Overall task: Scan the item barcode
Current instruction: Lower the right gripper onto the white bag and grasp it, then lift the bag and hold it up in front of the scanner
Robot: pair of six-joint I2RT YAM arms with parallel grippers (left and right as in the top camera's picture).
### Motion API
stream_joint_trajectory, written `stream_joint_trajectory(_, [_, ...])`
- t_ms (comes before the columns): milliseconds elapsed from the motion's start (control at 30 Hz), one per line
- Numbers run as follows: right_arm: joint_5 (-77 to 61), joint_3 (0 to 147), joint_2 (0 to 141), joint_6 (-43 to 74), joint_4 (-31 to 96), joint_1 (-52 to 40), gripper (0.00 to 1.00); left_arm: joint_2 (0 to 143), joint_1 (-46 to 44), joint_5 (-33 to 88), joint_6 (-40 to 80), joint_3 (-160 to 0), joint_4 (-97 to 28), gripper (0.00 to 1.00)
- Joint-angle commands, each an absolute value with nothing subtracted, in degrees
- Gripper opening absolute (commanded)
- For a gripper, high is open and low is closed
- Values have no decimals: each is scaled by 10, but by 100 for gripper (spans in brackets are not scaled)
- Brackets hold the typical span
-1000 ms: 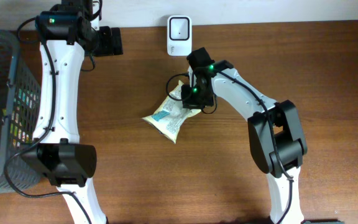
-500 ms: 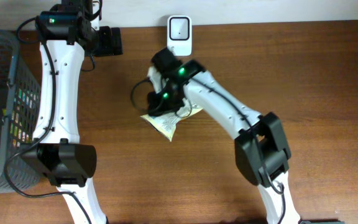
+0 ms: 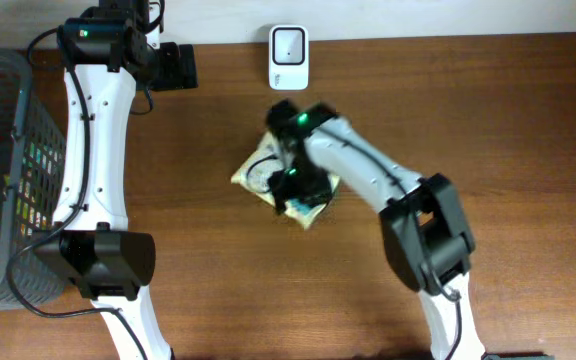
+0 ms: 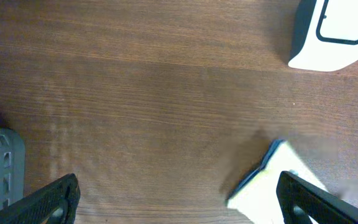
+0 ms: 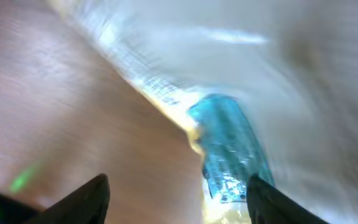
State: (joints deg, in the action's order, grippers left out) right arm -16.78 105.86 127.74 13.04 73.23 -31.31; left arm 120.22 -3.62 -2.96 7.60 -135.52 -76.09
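Note:
The packet (image 3: 251, 172) needs to be grabbed by its blue-marked edge (image 3: 302, 207) next with my right gripper. The rest then stays uncovered to scan the barcode at the scanner.
The item is a pale yellow-white packet (image 3: 251, 172) with a blue stripe (image 5: 229, 149), lying on the wooden table just below the white barcode scanner (image 3: 288, 45). My right gripper (image 3: 296, 190) hangs right over it, hiding its middle. In the blurred right wrist view the right gripper (image 5: 179, 186) is open, and the packet's blue edge sits by the right finger (image 5: 272, 199). My left gripper (image 3: 178, 65) is open at the back left, apart from the packet. The left wrist view shows the packet's corner (image 4: 269, 183) and the scanner (image 4: 331, 31). No barcode can be made out.
A dark wire basket (image 3: 8, 150) holding goods stands at the table's left edge. The left arm's white links (image 3: 93, 150) run along the basket's right side. The scanner stands against the back wall.
The right arm swung left over the packet, then back right, turning the packet in place near the table's middle. Its jaws went from shut on the packet to partly open. The left arm has stayed still.

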Motion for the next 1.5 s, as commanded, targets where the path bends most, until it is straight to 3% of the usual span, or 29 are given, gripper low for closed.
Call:
stream_joint_trajectory(0, [-158,1120,1241,57,769,-241,74,1203,-36,-25,81,-1360,-762,99])
stream_joint_trajectory(100, [-168,1163,1221,57,769,-169,87,1203,-36,-25,81,-1360,-762,99])
stream_joint_trajectory(233, [-305,1136,1223,45,762,-108,98,1203,-36,-25,81,-1360,-762,99])
stream_joint_trajectory(333, [-346,1058,1223,45,719,-106,99,1203,-36,-25,81,-1360,-762,99])
stream_joint_trajectory(400, [-406,1000,1223,59,647,-121,98,1203,-36,-25,81,-1360,-762,99])
stream_joint_trajectory(567, [-416,866,1223,232,360,-197,99,1203,-36,-25,81,-1360,-762,99])
stream_joint_trajectory(700, [-281,820,1229,367,226,-266,100,1203,-36,-25,81,-1360,-762,99])
stream_joint_trajectory(733, [-262,820,1234,371,215,-276,92,1203,-36,-25,81,-1360,-762,99])
stream_joint_trajectory(800, [-248,820,1245,371,204,-285,62,1203,-36,-25,81,-1360,-762,99])
stream_joint_trajectory(933, [-262,820,1248,358,192,-282,38,1203,-36,-25,81,-1360,-762,99])
stream_joint_trajectory(1133, [-479,824,1200,242,202,-196,4,1203,-36,-25,81,-1360,-762,99])
stream_joint_trajectory(1333, [-560,824,1043,50,364,-61,4,1203,-36,-25,81,-1360,-762,99])
stream_joint_trajectory(1467, [-687,824,956,7,399,19,4,1203,-36,-25,81,-1360,-762,99])
